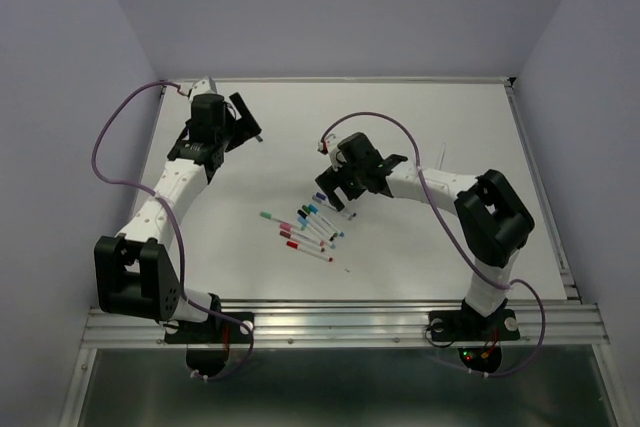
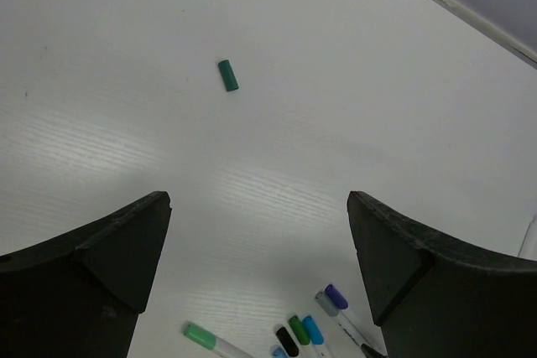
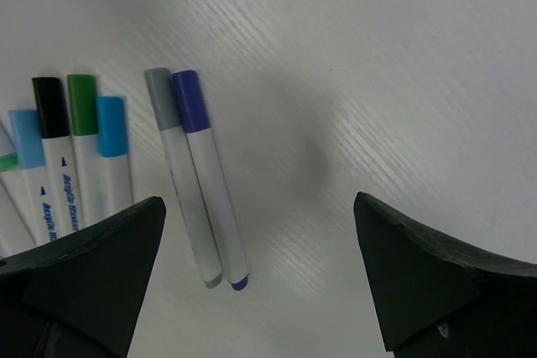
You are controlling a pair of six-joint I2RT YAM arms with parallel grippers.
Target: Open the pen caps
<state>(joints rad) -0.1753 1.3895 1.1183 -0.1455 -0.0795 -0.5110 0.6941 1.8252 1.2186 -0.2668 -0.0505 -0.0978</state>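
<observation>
I need to grab the purple-capped pen by its white body with my right gripper. The pen's cap then stays free for my left gripper to open.
Several thin white pens lie in a loose fan at the table's middle, their coloured pen caps on. In the right wrist view a grey-capped pen and a purple-capped pen lie side by side, with blue, green and black caps to their left. My right gripper hangs open just above them, nothing between its fingers. A loose green cap lies alone on the bare table, beyond my left gripper. That gripper is open and empty at the far left.
Grey walls close in the white table on three sides, with a raised rim along its right edge. An aluminium rail runs along the near edge between the arm bases. A tiny pale bit lies near the pens.
</observation>
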